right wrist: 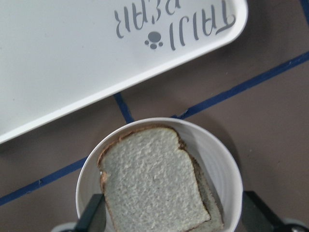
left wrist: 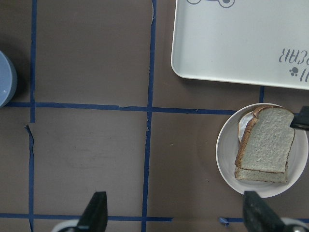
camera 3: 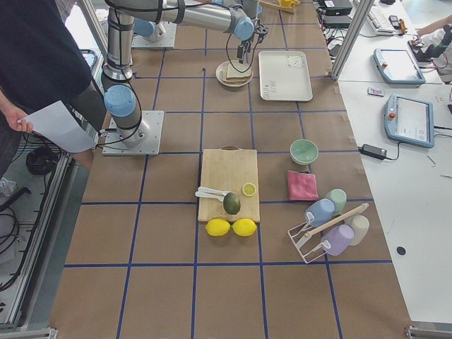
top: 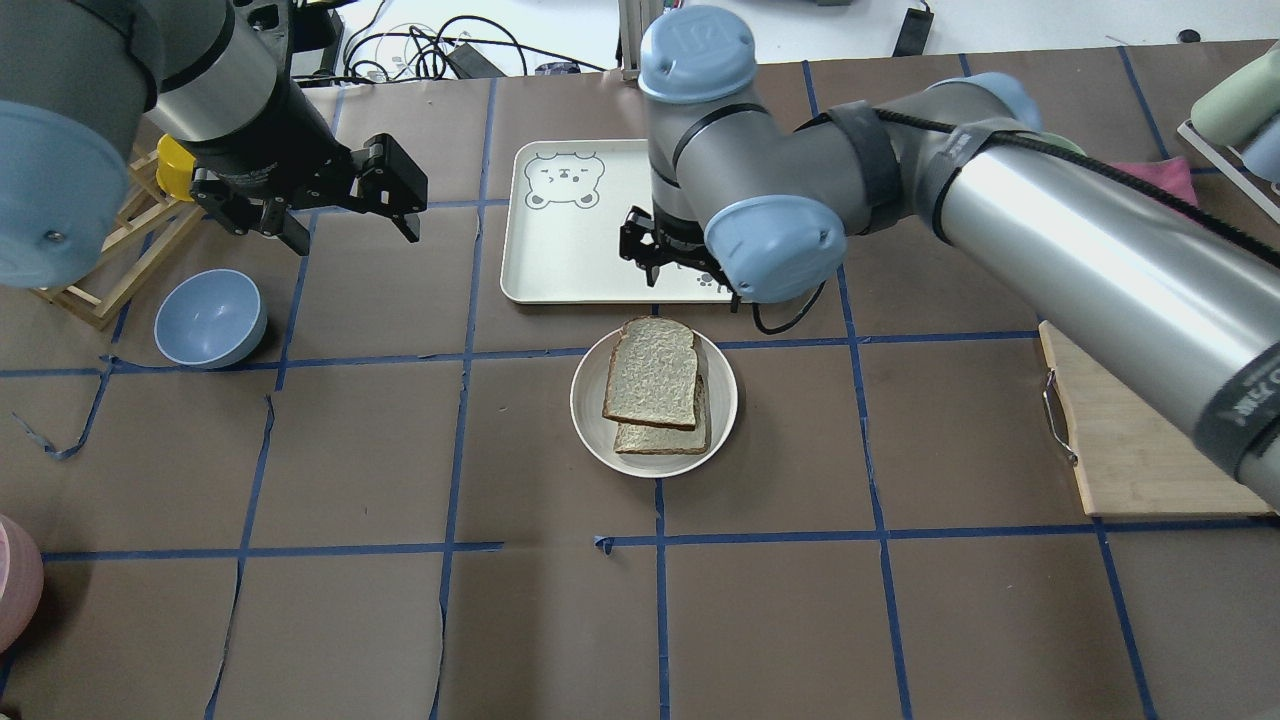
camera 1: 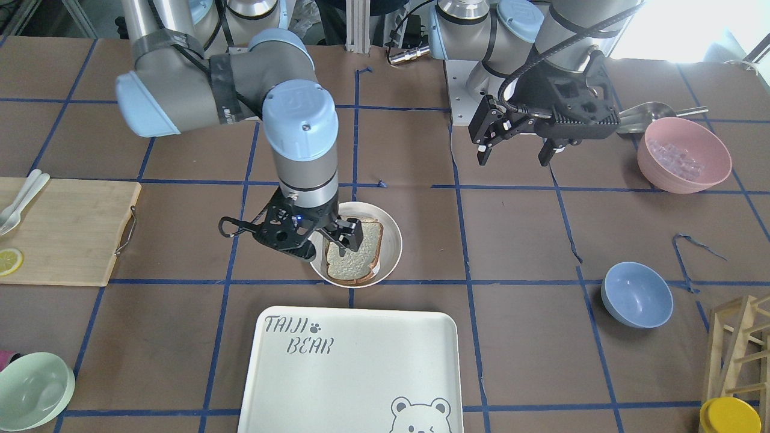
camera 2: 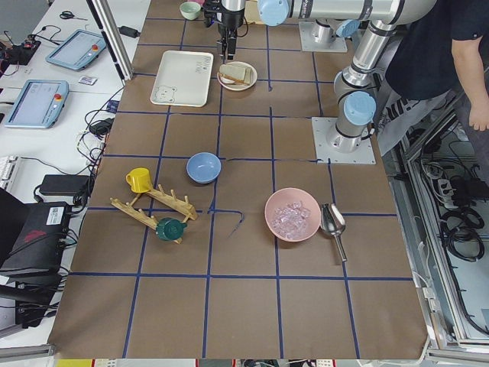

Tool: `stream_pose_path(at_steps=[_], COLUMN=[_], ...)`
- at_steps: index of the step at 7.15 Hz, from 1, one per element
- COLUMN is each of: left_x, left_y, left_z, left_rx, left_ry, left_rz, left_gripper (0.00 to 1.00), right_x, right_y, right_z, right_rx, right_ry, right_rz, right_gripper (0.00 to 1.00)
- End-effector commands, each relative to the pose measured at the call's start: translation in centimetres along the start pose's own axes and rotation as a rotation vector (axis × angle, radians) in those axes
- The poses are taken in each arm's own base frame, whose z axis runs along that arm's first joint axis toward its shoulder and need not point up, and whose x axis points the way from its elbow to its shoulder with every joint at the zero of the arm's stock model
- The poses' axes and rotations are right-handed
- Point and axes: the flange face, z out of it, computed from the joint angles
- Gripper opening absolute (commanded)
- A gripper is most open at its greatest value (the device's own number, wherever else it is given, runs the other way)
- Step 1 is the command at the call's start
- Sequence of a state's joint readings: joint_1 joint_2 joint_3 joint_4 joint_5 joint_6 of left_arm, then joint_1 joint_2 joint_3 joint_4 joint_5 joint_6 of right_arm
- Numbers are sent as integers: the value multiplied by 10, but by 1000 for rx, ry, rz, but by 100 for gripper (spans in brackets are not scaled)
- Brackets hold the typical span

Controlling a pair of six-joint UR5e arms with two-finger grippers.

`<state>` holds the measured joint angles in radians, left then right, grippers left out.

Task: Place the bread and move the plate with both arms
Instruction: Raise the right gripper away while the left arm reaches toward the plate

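Observation:
The plate of bread should go onto the tray (camera 1: 350,371), so my left gripper should grab the plate by its rim (camera 1: 397,244) next.
The bread (top: 652,373) is a pale slice with a brown crust. It lies on top of a second slice (top: 668,438) in the round cream plate (top: 590,400) at mid-table. It also shows in the front view (camera 1: 352,252) and the right wrist view (right wrist: 152,191). My right gripper (camera 1: 329,240) hovers over the plate's tray-side rim (right wrist: 227,169), open and empty, with its fingers either side of the bread. My left gripper (top: 350,205) is open and empty, raised well to the left of the plate, near the blue bowl (top: 210,318); its wrist view shows the plate (left wrist: 227,150) far off to one side.
The white bear-print tray (top: 560,230) lies just beyond the plate. A wooden cutting board (top: 1130,440) is at the right. A pink bowl of ice (camera 1: 684,155), a wooden rack (camera 1: 740,343) and a green bowl (camera 1: 33,391) stand around the edges.

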<state>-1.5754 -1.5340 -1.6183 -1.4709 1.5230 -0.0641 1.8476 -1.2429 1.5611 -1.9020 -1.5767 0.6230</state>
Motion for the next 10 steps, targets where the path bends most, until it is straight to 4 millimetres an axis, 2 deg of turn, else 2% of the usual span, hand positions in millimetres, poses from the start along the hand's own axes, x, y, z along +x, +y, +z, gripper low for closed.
stream_pose_path(at_steps=[1,2,3,4,5,7,8,9,10], left_x=[0,1,1,3,8,35,44,46,50], left_y=[0,-2,-5,1,12,29,37,42,44], left_z=[2,14,42,88,125,196,221,243,261], left_rx=[-6,-38,-94,-175,-189,-169,-163,-174,-179], left_ry=[-3,-4,5,-2,-9,5,38,52,84], left_rz=[16,21,1,1,-55,-102,-123,-127,-125], left_gripper=[100,100,100,100,100,100,100,100,97], right_x=[81,106,122,138,137,137,137,144,159], right_y=[-33,-23,-10,8,14,11,12,4,-6], right_z=[-80,-114,-146,-163,-168,-168,-163,-165,-163], right_rx=[44,57,100,75,72,94,83,98,89], right_ry=[-1,20,16,44,17,8,7,-3,2], right_rz=[-270,-352,-414,-481,-489,-483,-483,-462,-425], right_gripper=[100,100,100,100,100,100,100,100,100])
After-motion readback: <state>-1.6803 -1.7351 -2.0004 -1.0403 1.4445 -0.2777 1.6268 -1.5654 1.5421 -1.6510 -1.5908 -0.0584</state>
